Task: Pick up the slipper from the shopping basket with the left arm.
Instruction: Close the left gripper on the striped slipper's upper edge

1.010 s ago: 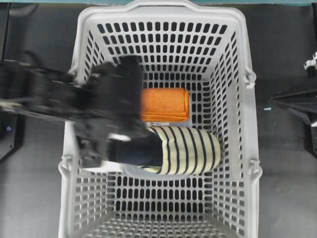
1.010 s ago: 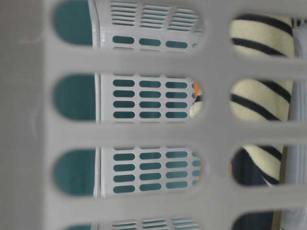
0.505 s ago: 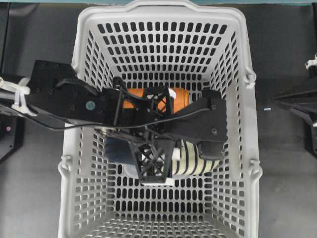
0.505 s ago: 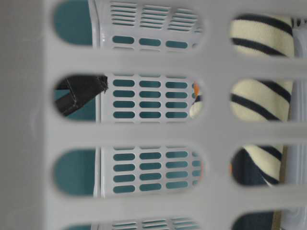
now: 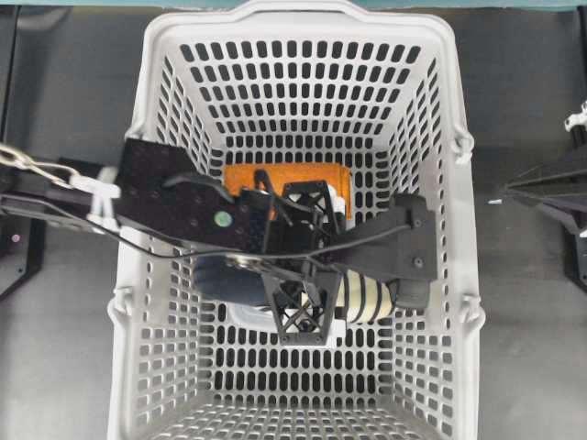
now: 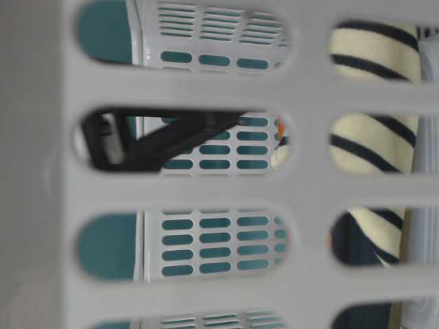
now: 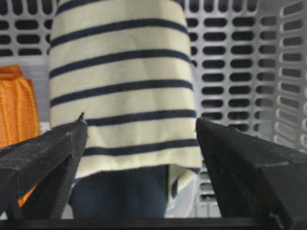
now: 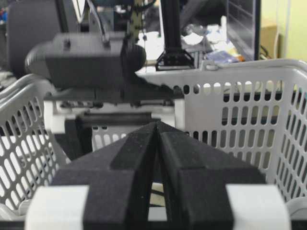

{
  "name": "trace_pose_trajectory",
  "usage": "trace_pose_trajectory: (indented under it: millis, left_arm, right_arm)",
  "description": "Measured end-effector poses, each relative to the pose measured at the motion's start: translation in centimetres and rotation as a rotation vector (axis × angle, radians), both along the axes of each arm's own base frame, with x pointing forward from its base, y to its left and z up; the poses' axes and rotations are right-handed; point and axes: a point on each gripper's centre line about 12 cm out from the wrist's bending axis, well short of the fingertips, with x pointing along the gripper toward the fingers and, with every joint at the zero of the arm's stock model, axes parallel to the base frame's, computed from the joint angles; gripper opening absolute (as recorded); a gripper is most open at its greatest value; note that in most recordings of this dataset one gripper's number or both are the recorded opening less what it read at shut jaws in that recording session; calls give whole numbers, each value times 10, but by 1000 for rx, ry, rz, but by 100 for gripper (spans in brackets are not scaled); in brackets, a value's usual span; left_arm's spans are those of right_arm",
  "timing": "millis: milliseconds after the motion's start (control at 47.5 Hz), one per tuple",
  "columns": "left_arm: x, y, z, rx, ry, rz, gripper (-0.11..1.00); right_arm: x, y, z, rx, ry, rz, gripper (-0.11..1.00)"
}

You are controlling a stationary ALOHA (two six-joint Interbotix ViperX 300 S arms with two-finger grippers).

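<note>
Next, my left gripper grips the upper's open edge (image 7: pixel 136 158) to pick up the slipper, since the striped cloth upper arches up over the flat navy insole (image 7: pixel 122 195).
The slipper lies on the floor of the grey shopping basket (image 5: pixel 303 14), mostly hidden under my left arm in the overhead view; its striped toe (image 5: pixel 365 299) and navy heel end (image 5: pixel 213 280) show. In the left wrist view the slipper (image 7: pixel 122 81) fills the middle, cream with navy stripes, navy insole at the bottom. My left gripper (image 7: pixel 139 119) is open, one finger on each side of the slipper's opening, not closed on it. It hangs over the slipper in the overhead view (image 5: pixel 307 261). My right gripper (image 8: pixel 156 125) is shut and empty, outside the basket at the right (image 5: pixel 514 188).
A folded orange cloth (image 5: pixel 303 174) lies beside the slipper toward the far wall, left of it in the left wrist view (image 7: pixel 17 105). Basket walls (image 7: pixel 240 62) close in on all sides. The table-level view looks through the blurred wall at the slipper (image 6: pixel 374 140).
My left arm has swung from the basket's left wall to over the slipper and come lower. A black part of it has come into the table-level view.
</note>
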Motion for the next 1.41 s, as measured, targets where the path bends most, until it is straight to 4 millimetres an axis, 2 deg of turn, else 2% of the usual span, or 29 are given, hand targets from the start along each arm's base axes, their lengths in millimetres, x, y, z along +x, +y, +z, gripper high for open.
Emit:
trace_pose_trajectory:
  millis: [189, 379, 610, 737, 884, 989, 1073, 1221, 1410]
  left_arm:
    - [4, 2, -29, 22, 51, -26, 91]
    - [7, 6, -42, 23, 57, -21, 91]
    - [0, 10, -61, 28, 89, -18, 88]
    - [-3, 12, -66, 26, 83, -16, 76]
    - [-6, 13, -68, 28, 89, -16, 45]
    - [-6, 13, -65, 29, 89, -17, 19]
    - [-6, 12, -58, 28, 88, -19, 7]
    - [-6, 11, -32, 41, 88, -41, 6]
    - [-7, 7, 20, 69, 100, -103, 6]
  right_arm:
    - [0, 1, -2, 0, 3, 5, -1]
    - [0, 2, -3, -2, 8, 8, -1]
    - [-1, 2, -4, -1, 11, 9, -1]
    - [-1, 2, -6, -1, 14, 9, -1]
    - [-1, 2, -6, -1, 14, 9, -1]
    - [-1, 2, -6, -1, 15, 9, -1]
    - [-1, 2, -7, -1, 17, 9, -1]
    - [-1, 2, -7, -1, 17, 11, -1]
    - [-1, 2, -9, -1, 21, 11, -1]
